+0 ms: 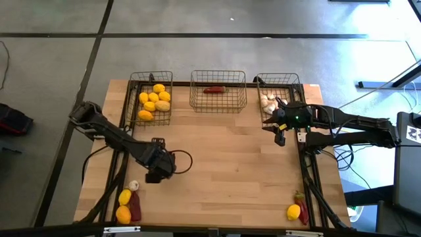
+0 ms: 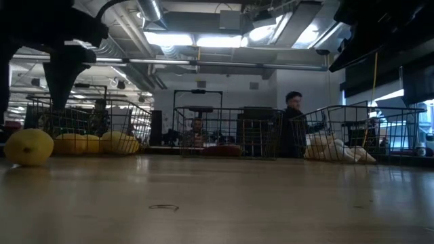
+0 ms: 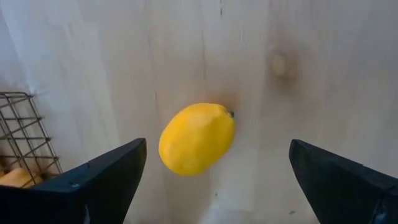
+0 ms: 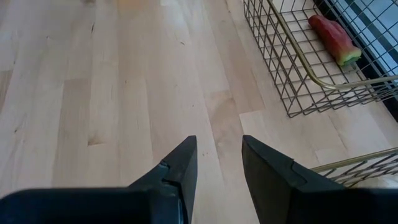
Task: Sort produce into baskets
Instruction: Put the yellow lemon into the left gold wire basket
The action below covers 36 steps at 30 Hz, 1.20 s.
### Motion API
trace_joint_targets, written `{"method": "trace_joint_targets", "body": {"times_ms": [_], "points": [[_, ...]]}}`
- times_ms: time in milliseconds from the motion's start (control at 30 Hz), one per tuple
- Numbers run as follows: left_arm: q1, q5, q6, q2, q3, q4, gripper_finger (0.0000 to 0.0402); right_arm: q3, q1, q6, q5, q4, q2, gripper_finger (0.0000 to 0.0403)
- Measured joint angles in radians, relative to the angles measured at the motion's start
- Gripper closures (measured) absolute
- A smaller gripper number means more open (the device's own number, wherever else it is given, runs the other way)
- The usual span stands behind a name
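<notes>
The fingers of my left gripper stop above the lemon (image 3: 197, 139) in the left wrist view, so it isn't time to close yet. They should come down first, then close on the lemon.
Three wire baskets stand along the far edge: the left one (image 1: 151, 99) holds several lemons, the middle one (image 1: 218, 91) a red chili (image 4: 334, 38), the right one (image 1: 277, 99) garlic. My left gripper (image 1: 158, 172) is open over the table's left half. Its wrist view shows a lemon (image 3: 197, 138) on the wood beyond and between the spread fingers, untouched. My right gripper (image 1: 279, 135) hangs empty by the right basket's near side, fingers a little apart (image 4: 217, 162). A person (image 2: 293, 125) shows in the room beyond the table.
At the near left corner lie a garlic bulb (image 1: 133, 186), two lemons (image 1: 125, 196) and a sweet potato (image 1: 135, 209). At the near right corner lie a lemon (image 1: 293, 212) and a chili (image 1: 301, 199). The middle of the wooden table (image 1: 223, 164) is bare.
</notes>
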Motion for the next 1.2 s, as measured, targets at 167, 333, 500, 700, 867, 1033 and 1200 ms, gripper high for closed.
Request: {"method": "trace_joint_targets", "body": {"times_ms": [167, 333, 500, 700, 867, 1033, 1200], "points": [[-0.008, 0.000, 0.069, 0.033, 0.000, -0.006, 0.0009, 0.000, 0.000, -0.001, 0.000, -0.001, 0.000, 0.0278], [-0.005, -0.018, 0.158, 0.090, -0.001, -0.019, 0.0009, 0.000, 0.000, -0.008, 0.002, -0.001, 0.000, 0.0278], [-0.004, -0.019, 0.173, 0.158, -0.001, -0.018, 0.0014, 0.000, 0.000, -0.008, 0.002, -0.002, 0.000, 0.0278], [-0.004, -0.021, 0.221, 0.230, -0.002, -0.017, 0.0054, 0.000, 0.000, -0.008, 0.002, -0.001, 0.000, 0.0278], [-0.004, -0.078, 0.255, 0.259, -0.002, -0.018, 0.0092, 0.000, 0.000, -0.008, 0.002, -0.001, 0.000, 0.0278], [-0.004, -0.082, 0.262, 0.260, -0.002, -0.012, 0.0133, 0.000, 0.000, -0.012, 0.003, -0.001, 0.000, 0.0278], [-0.004, -0.076, 0.237, 0.260, -0.002, 0.002, 0.0170, 0.000, 0.000, -0.013, 0.003, 0.000, 0.000, 0.0278]]}}
